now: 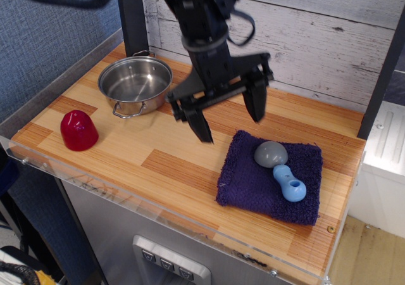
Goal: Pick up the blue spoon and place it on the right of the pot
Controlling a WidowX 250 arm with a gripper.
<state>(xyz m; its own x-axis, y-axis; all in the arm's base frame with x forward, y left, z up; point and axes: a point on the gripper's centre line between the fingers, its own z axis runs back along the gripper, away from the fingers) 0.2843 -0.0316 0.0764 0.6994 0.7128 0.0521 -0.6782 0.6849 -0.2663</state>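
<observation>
The blue spoon should be grabbed next by its light-blue handle (286, 180), so that my gripper can set it down beside the pot (135, 83).
The blue spoon (281, 170) lies on a dark purple towel (269, 178) at the right of the wooden table, grey bowl toward the back, light-blue handle toward the front right. The shiny steel pot (135, 83) stands at the back left, empty. My gripper (229, 121) hangs above the middle of the table, to the left of the spoon and to the right of the pot. Its two black fingers are spread wide and hold nothing.
A red dome-shaped object (78, 130) sits at the front left. A black post (131, 16) stands behind the pot. A planked wall (316, 31) runs along the back. The table's front edge has a clear lip (158, 212).
</observation>
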